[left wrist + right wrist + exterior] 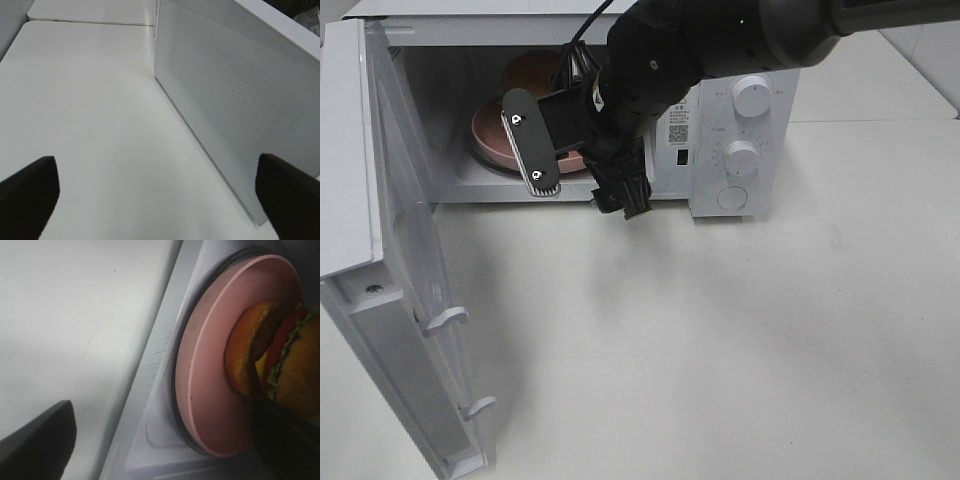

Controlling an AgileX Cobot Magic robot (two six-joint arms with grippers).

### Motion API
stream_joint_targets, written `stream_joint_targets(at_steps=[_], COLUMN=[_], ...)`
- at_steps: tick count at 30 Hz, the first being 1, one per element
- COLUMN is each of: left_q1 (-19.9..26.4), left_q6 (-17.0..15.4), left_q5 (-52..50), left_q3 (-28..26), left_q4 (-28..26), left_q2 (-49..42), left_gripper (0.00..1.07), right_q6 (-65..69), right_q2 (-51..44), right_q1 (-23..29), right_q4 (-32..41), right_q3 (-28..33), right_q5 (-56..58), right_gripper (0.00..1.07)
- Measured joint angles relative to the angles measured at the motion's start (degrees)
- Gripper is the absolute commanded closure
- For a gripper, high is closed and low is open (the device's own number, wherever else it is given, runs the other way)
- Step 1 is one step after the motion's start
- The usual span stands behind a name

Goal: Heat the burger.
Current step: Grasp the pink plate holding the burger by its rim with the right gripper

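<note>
My right gripper grabs the pink plate by its bare front rim [570, 162] next, since the burger [532, 72] sits loose on it and risks sliding off if tipped.
The burger [299, 371], with golden-brown bun, green lettuce, red tomato and yellow cheese, sits on a round pink plate [210, 365] inside the open microwave [740, 120]. In the exterior high view only a patch of the bun [532, 72] shows behind my right arm. My right gripper [585, 195] hangs open at the oven's mouth, just in front of the plate [488, 140] and holding nothing. One of its fingers [287, 440] is close beside the burger. My left gripper [155, 200] is open and empty, high over the table beside the door's outer face.
The microwave door [410, 250] swings wide open toward the front left; its dotted outer panel [235, 100] takes up the right part of the left wrist view. Two knobs [752, 95] and a button are on the oven's right panel. White tabletop [740, 340] spreads in front.
</note>
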Motion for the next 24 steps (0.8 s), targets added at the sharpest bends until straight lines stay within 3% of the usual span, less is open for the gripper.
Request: stream_joint_targets(at_steps=[24], left_q1=[0.0], left_q6=[0.0], left_q5=[0.0], left_q3=[0.0], left_q4=[0.0], left_q2=[0.0], left_gripper=[0.06], right_q6=[0.17], right_q2=[14.9], right_q1=[-3.67], right_q4=[2.52], right_q3=[-16.9], right_q5=[0.97], right_gripper=[0.21])
